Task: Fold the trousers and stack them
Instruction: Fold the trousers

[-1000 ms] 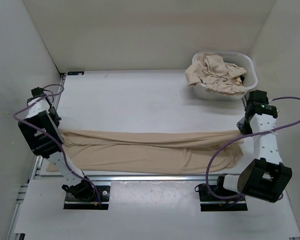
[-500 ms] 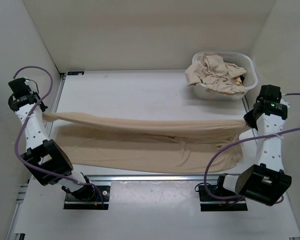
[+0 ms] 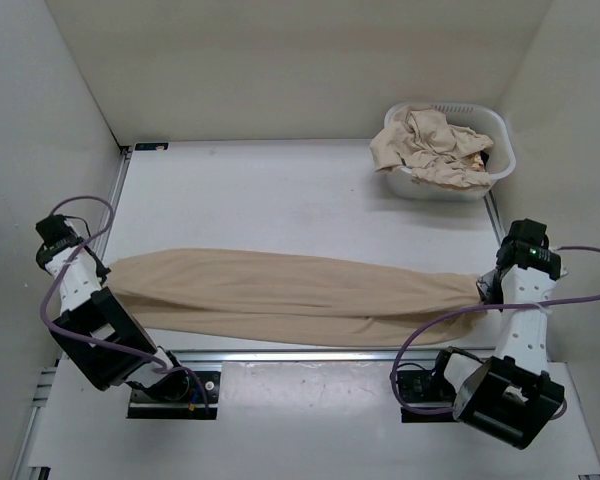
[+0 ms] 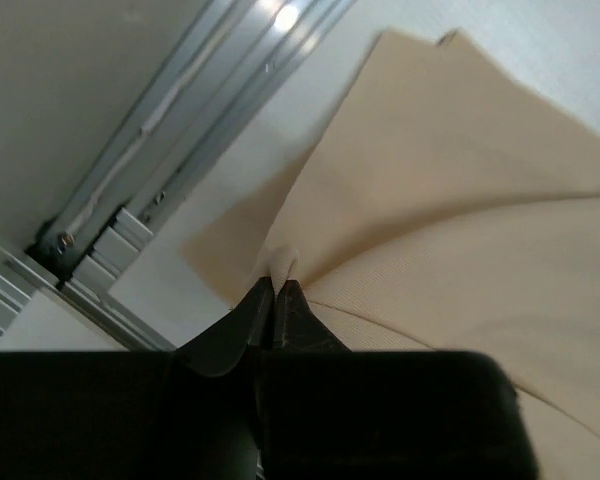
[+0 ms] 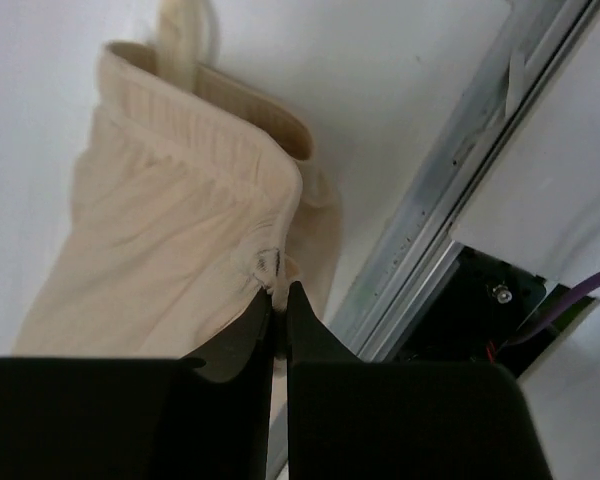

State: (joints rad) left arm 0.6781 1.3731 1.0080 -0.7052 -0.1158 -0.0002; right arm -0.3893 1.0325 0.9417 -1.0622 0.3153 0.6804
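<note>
I need to move the waistband toward the trousers' under layer's edge, showing toward the near bar, since opening my right gripper now would leave it short.
A pair of beige trousers (image 3: 290,297) is stretched left to right across the near part of the white table, being folded lengthwise. My left gripper (image 3: 108,272) is shut on the leg-end fabric (image 4: 410,190) at the far left. My right gripper (image 3: 483,287) is shut on the elastic waistband (image 5: 195,160) at the far right. In the left wrist view the gripper (image 4: 277,287) pinches a peak of cloth. In the right wrist view the gripper (image 5: 278,290) pinches the waistband's edge.
A white laundry basket (image 3: 492,166) with more beige garments (image 3: 430,145) stands at the back right. Metal rails run along the table's near edge (image 3: 310,353) and both sides. White walls close in the left, right and back.
Both grippers had lifted the trousers' far edge and pulled it taut, then brought it down towards the near edge. The trousers are now still held above the table at both ends, being folded lengthwise.
</note>
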